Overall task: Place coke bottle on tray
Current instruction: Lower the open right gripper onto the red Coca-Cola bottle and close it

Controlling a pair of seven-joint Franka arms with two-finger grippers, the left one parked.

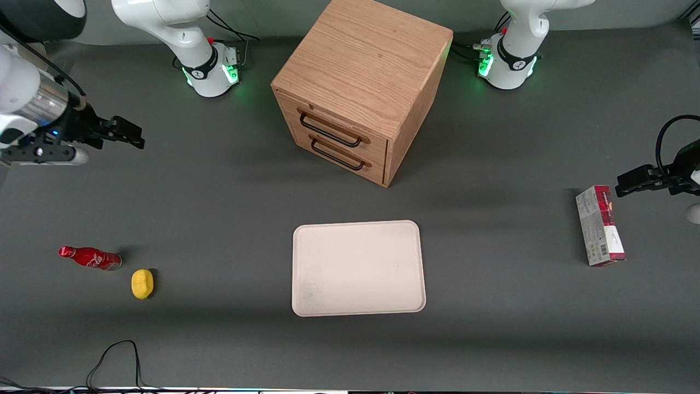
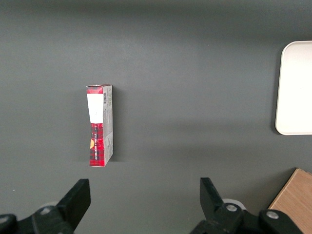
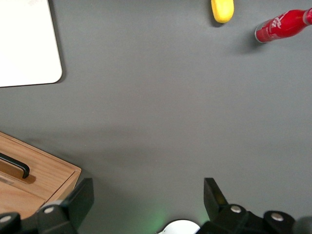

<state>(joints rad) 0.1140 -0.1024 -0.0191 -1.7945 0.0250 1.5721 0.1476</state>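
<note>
The coke bottle needs to go on the tray [image 1: 358, 267], so my right gripper next needs to grab the bottle by its end with the cap [image 1: 68, 251].
The coke bottle [image 1: 91, 258] is slim and red with white script; it lies on its side on the grey table toward the working arm's end, and shows in the right wrist view [image 3: 285, 25] too. The cream-white tray [image 1: 358, 267] lies flat in the table's middle, in front of the drawer cabinet; a corner of it shows in the right wrist view [image 3: 27, 44]. My right gripper [image 1: 128, 134] hangs high above the table, farther from the front camera than the bottle and well apart from it. It is open and empty, with its fingers [image 3: 80, 197] spread wide.
A yellow lemon [image 1: 143, 284] lies beside the bottle, slightly nearer the front camera. A wooden drawer cabinet [image 1: 361, 87] stands at the table's middle. A red-and-white carton box [image 1: 600, 225] lies toward the parked arm's end. A black cable [image 1: 117, 361] loops at the front edge.
</note>
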